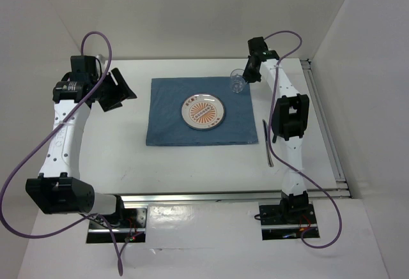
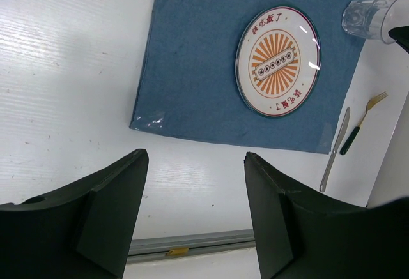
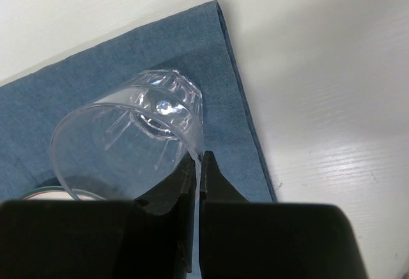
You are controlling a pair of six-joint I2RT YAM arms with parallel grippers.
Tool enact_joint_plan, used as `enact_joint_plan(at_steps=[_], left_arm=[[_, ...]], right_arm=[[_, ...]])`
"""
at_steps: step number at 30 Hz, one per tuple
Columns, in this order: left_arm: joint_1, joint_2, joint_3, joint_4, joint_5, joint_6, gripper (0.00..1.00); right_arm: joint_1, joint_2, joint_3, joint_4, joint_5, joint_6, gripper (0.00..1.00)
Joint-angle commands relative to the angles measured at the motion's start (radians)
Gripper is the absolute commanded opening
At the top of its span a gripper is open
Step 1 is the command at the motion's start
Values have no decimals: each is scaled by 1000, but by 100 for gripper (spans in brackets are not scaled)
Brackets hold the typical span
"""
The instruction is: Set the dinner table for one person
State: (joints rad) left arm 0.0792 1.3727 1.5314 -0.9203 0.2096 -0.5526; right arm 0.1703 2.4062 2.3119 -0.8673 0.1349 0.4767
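The glass point(image 1: 237, 82) has its base over flat mat and would end upright on the mat's far corner, so my right gripper opens now.
The white dinner table point(image 1: 160, 170) carries a blue placemat point(image 1: 198, 112) with a round orange-patterned plate point(image 1: 204, 111) on it. A clear glass point(image 1: 237, 82) stands over the mat's far right corner. My right gripper point(image 1: 246, 76) is shut on the glass's rim wall point(image 3: 202, 153), one finger inside and one outside. A knife point(image 1: 268, 151) and a fork point(image 1: 264, 132) lie right of the mat, partly hidden by the right arm. My left gripper point(image 1: 115, 89) is open and empty, held above the table left of the mat.
A metal rail point(image 1: 326, 132) runs along the table's right edge, and another point(image 1: 211, 196) along the near edge. White walls enclose the table at back and sides. The left wrist view shows the mat point(image 2: 211, 68), plate point(image 2: 278, 60), knife point(image 2: 335, 149) and fork point(image 2: 362, 122).
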Motion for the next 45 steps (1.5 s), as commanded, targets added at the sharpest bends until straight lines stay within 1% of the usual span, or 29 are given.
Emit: enact_joint_plan(at_steps=[1, 7, 9, 10, 11, 12, 14, 15, 16, 18, 23, 24, 26, 27, 28, 29, 30, 32, 33, 34, 35, 36, 37, 38, 39, 40, 42, 44, 45], left_arm=[[-2, -1, 27, 14, -9, 14, 75], [-2, -1, 36, 5, -9, 23, 75], [-2, -1, 36, 5, -18, 23, 75], [-2, -1, 45, 5, -18, 23, 75], [-2, 8, 45, -5, -18, 23, 75], [-2, 8, 45, -5, -18, 23, 75], [-2, 8, 45, -5, -18, 23, 75], [-2, 8, 45, -5, -27, 23, 75], [-2, 8, 45, -5, -27, 23, 75], [-2, 8, 45, -5, -27, 23, 75], [-2, 8, 56, -5, -27, 23, 75], [-2, 8, 56, -5, -27, 23, 75], [-2, 8, 47, -5, -9, 23, 75], [-2, 8, 29, 4, 5, 23, 75], [-2, -3, 29, 5, 5, 23, 75], [-2, -12, 15, 14, 14, 23, 75], [-2, -12, 15, 14, 14, 23, 75], [-2, -12, 15, 14, 14, 23, 75], [-2, -12, 15, 14, 14, 23, 75], [-2, -23, 15, 14, 14, 23, 75], [-2, -23, 15, 14, 25, 23, 75], [-12, -23, 15, 14, 25, 23, 75], [-12, -32, 15, 14, 37, 23, 75], [-12, -32, 15, 24, 37, 23, 75], [-12, -41, 6, 24, 37, 14, 75], [-21, -41, 6, 24, 37, 14, 75], [-21, -41, 6, 24, 37, 14, 75], [-30, -41, -4, 24, 37, 14, 75], [-30, -41, -4, 24, 37, 14, 75]], right_arm=[[-11, -12, 53, 22, 2, -7, 0], [-11, 28, 78, 10, 2, -16, 1], [-11, 28, 78, 20, -10, -16, 5], [-11, 28, 78, 30, -11, -16, 18], [-11, 28, 78, 30, -23, -16, 28], [-11, 28, 78, 39, -23, -16, 41], [-11, 28, 78, 51, -35, -16, 77], [-11, 28, 89, 51, -35, -16, 83], [-11, 28, 98, 51, -35, -16, 86], [-11, -16, 121, 51, -23, -16, 96], [-23, -214, 63, 92, -47, -16, 99], [-35, -301, 20, 93, -47, -16, 99], [-45, -390, -43, 105, -23, -27, 99], [-45, -483, -139, 114, -3, -27, 99], [-45, -531, -202, 114, 6, -36, 99], [-45, -624, -342, 129, 15, -36, 97], [-45, -669, -423, 143, 15, -36, 91], [-54, -751, -579, 152, 43, -36, 76], [-54, -787, -661, 152, 43, -36, 62], [-75, -852, -812, 152, 43, -26, 41], [-75, -878, -880, 152, 43, -6, 23], [-87, -927, -941, 152, 32, 19, 13], [-87, -947, -1054, 143, 32, 19, 7], [-112, -967, -1103, 143, 10, 34, 4], [-121, -986, -1149, 143, -3, 34, 5], [-121, -999, -1187, 155, -12, 34, 12], [-132, -1010, -1259, 156, -21, 13, 29], [-143, -1001, -1302, 156, -44, 2, 41], [-143, -1001, -1316, 156, -60, -15, 41]])
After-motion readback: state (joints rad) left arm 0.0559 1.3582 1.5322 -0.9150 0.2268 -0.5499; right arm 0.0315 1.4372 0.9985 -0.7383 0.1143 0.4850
